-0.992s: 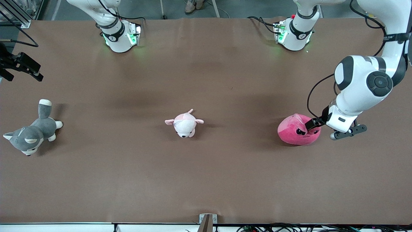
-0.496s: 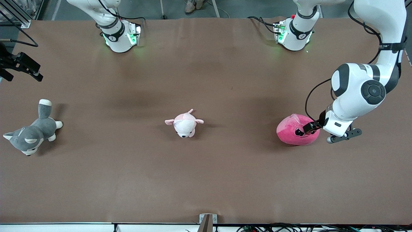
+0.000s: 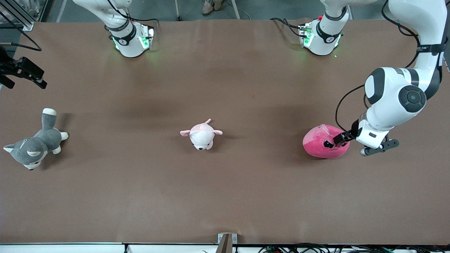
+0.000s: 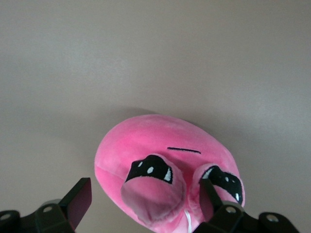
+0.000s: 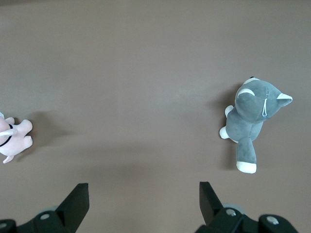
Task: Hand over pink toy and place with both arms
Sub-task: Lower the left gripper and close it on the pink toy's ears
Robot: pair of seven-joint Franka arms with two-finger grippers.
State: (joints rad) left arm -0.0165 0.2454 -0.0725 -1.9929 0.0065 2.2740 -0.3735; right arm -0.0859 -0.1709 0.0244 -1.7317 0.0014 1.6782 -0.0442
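My left gripper should reach the pink toy and grab it by one black-eyed flap point(image 4: 153, 188). Then the other flap point(image 4: 222, 183) stays free for the handover.
The hot-pink blob plush with angry black eyes, the pink toy point(image 3: 321, 144), lies on the brown table point(image 3: 246, 193) toward the left arm's end. My left gripper point(image 3: 333, 142) is down at the toy's face, beside its eyes. In the left wrist view the toy point(image 4: 160, 145) fills the space ahead. The left gripper point(image 4: 146, 206) is open, with one finger point(image 4: 77, 201) beside the toy and the other finger point(image 4: 214, 201) against the eye flap. My right gripper point(image 5: 143, 206) is open and empty, high over the table toward the right arm's end. That arm waits.
A pale pink-and-white plush animal point(image 3: 201, 135) lies at mid table and also shows in the right wrist view point(image 5: 12, 138). A grey-and-white plush dog point(image 3: 35, 144) lies toward the right arm's end, also in the right wrist view point(image 5: 252, 121). Both arm bases point(image 3: 132, 38) stand along the table's edge farthest from the front camera.
My left arm dipped and shifted slightly at the pink toy, and the gripper is beside the eyes. The toy nudged a little. The right arm has not moved.
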